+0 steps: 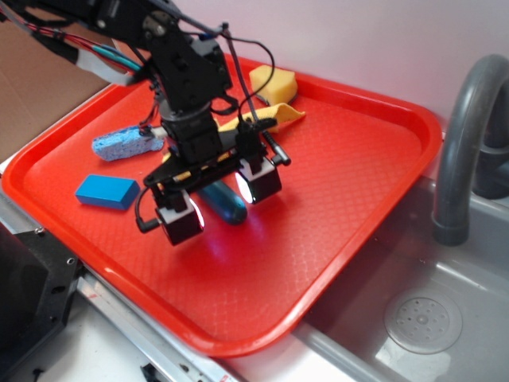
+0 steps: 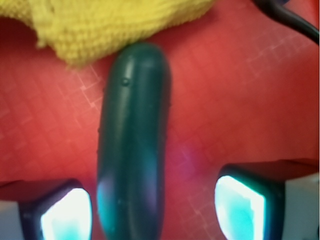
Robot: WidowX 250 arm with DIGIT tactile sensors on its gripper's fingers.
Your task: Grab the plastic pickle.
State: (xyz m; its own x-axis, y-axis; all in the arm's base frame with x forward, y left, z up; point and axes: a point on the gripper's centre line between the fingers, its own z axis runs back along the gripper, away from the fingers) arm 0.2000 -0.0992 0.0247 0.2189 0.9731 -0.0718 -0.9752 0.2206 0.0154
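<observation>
My fingers are on both sides of the pickle (image 1: 225,203), low by the red tray, so my gripper closes on the pickle next.
The plastic pickle (image 1: 225,203) is a dark teal-green capsule lying on the red tray (image 1: 334,183). In the wrist view the pickle (image 2: 132,145) runs lengthwise between my fingers, nearer the left pad. My gripper (image 1: 216,203) is open and low over the pickle, one finger on each side of it. In the wrist view the gripper (image 2: 152,212) shows two glowing pads apart, with a gap between each pad and the pickle. The pickle's near end is cut off by the frame edge.
A yellow cloth (image 1: 274,115) lies just behind the pickle and also shows in the wrist view (image 2: 100,25). A yellow sponge (image 1: 273,82), a light blue sponge (image 1: 123,143) and a flat blue block (image 1: 106,192) lie on the tray. A grey faucet (image 1: 465,135) and sink (image 1: 421,318) are right.
</observation>
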